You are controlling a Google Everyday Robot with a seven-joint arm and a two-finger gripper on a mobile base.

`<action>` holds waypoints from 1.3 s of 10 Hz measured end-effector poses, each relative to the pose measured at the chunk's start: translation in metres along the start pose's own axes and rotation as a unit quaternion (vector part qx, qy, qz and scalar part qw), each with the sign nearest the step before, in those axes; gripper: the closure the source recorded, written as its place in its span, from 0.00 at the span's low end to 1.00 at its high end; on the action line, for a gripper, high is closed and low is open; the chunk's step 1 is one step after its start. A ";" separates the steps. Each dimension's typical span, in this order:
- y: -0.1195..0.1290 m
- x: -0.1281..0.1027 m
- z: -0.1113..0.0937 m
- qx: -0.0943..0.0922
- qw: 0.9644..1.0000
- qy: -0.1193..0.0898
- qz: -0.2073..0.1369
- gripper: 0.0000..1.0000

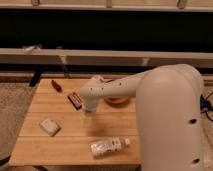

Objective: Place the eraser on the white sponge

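Note:
The eraser (75,100) needs to go on the white sponge (50,126). My gripper needs to grab it by its long sides.
The eraser (75,100), a small dark red-brown block, lies flat on the wooden table (65,145), left of centre. My gripper (87,112) points down at the table just right of the eraser, a little nearer the front edge, and it is open with nothing in it. The white sponge (50,126), a pale square pad, rests on the table's left side, in front of and to the left of the eraser. My big white arm (165,110) reaches in from the right and hides the table's right part.
A clear plastic bottle (107,146) lies on its side near the front edge. A slim red-handled tool (56,85) sits at the back left. An orange object (118,101) shows partly under the arm. A dark shelf runs behind the table.

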 end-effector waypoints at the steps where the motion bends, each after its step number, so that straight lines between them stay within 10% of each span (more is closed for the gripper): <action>1: 0.000 0.000 0.000 0.000 1.000 0.000 0.000 0.20; 13: -0.118 -0.050 0.052 -0.036 0.997 0.045 -0.056 0.20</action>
